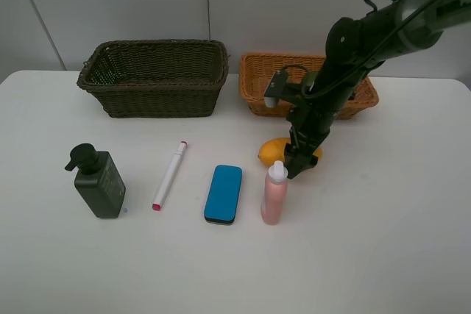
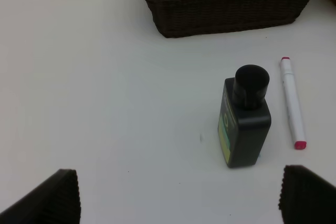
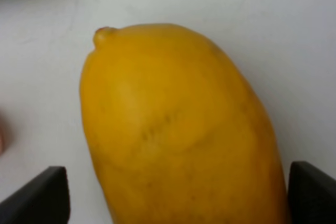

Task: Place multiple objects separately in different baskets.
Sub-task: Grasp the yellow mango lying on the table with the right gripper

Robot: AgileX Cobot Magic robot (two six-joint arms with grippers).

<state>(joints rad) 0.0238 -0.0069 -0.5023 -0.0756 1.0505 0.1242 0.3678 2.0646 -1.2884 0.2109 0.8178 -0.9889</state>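
My right gripper's fingers reach down on either side of the yellow mango (image 1: 272, 151), so closing now would catch it.
My right gripper (image 1: 294, 163) hangs open over the yellow mango (image 1: 272, 151), and in the right wrist view its fingers (image 3: 37, 195) stand on either side of the mango (image 3: 178, 124). Along the table's front lie a dark green pump bottle (image 1: 99, 182), a white pink-capped marker (image 1: 169, 176), a blue eraser block (image 1: 223, 193) and a pink spray bottle (image 1: 274, 195). My left gripper (image 2: 178, 198) is open above bare table, short of the pump bottle (image 2: 244, 124) and the marker (image 2: 292, 103). The left arm is outside the high view.
The dark olive-green basket (image 1: 158, 97) stands at the back left, and the orange-tan basket (image 1: 257, 97) at the back right, partly behind my right arm. The spray bottle stands close beside the right gripper. White table (image 1: 383, 240) stretches to the front and right.
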